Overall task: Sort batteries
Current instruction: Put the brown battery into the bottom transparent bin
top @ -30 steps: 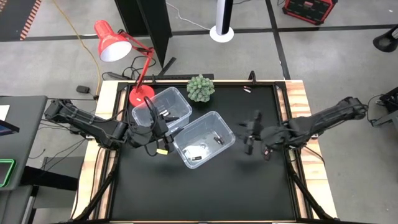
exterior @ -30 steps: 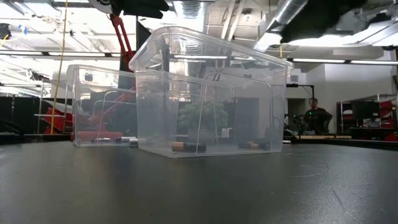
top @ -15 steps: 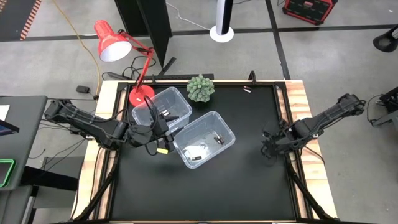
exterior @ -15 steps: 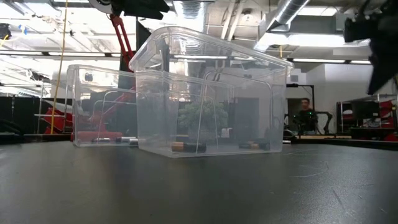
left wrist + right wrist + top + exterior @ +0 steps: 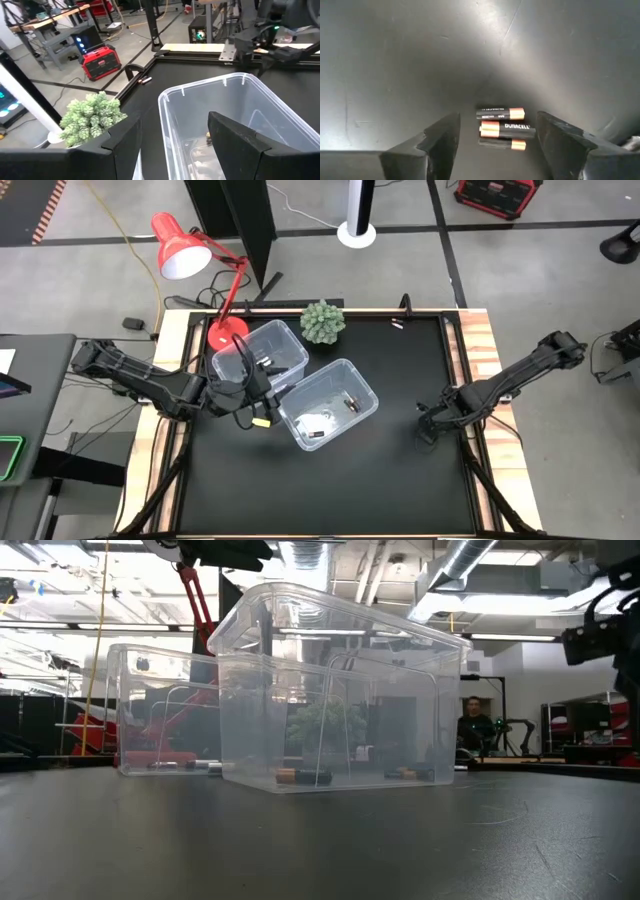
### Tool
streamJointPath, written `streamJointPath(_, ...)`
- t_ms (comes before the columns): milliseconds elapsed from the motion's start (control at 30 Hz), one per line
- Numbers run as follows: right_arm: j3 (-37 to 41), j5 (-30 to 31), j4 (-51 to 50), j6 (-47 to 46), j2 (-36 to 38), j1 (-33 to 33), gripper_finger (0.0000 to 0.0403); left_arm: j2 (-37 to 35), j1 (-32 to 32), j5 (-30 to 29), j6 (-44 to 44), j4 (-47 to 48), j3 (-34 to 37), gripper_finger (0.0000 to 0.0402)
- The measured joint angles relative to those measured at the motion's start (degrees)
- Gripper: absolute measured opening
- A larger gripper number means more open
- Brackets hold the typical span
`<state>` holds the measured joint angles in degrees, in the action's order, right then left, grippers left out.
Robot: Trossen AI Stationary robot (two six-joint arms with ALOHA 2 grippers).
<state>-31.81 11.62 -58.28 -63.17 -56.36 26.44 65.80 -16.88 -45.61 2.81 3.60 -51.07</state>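
Observation:
I need to sort the dark battery into the nearer bin, so next I need to pick it up with my right gripper by its copper end (image 5: 517, 113) and its black end.
Three dark batteries with copper ends (image 5: 503, 129) lie side by side on the black table. My right gripper (image 5: 496, 120) hangs over them, open and pointing down, a finger on either side; it touches nothing. In the high view it (image 5: 428, 426) is near the table's right edge. Two clear bins stand left of centre: the nearer bin (image 5: 326, 402) holds batteries (image 5: 350, 403), the farther bin (image 5: 263, 355) holds others (image 5: 200, 766). My left gripper (image 5: 254, 394) waits open and level at the bins' left, the nearer bin (image 5: 235, 107) ahead of it.
A small potted plant (image 5: 323, 321) stands at the table's far edge, and a small dark item (image 5: 397, 326) lies to its right. A red desk lamp (image 5: 185, 255) stands on the table at its far left corner. Bare black tabletop (image 5: 400, 480) spreads between the bins and my right gripper.
My right gripper has drawn back toward the table's right and near edges and sunk toward the tabletop. It has tipped from nearly level to pointing down and rolled about its own line.

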Motion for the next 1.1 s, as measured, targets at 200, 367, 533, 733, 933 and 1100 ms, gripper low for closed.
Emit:
streamJointPath(200, 2.08, -0.81, 2.88, 1.09, 0.0, -1.04, 0.0277, 0.0, 0.0, 0.36, 0.0, 0.0, 0.0, 0.0219)
streamJointPath(367, 3.39, -2.32, 4.34, 3.71, -0.06, -2.7, 0.0277, 0.0, 0.0, 0.36, 0.0, 0.0, 0.0, 0.0219)
streamJointPath(533, 5.34, -5.21, 5.87, 4.13, -2.06, -3.74, 0.0277, 0.0, 0.0, 0.34, 0.0, -0.02, 0.0, 0.0219)
streamJointPath(733, 5.36, -5.49, 7.98, 6.32, -5.64, -4.33, 0.0277, 0.0, 0.0, 0.32, 0.0, -0.02, 0.0, 0.0219)
streamJointPath(933, 5.18, -6.06, 10.14, 8.61, -9.53, -6.12, 0.0277, 0.0, 0.0, 0.32, 0.0, -0.02, 0.0, 0.0219)
streamJointPath(1100, 5.05, -7.63, 10.92, 9.78, -12.01, -8.32, 0.0276, 0.0, 0.0, 0.29, 0.0, -0.02, 0.0, 0.0219)
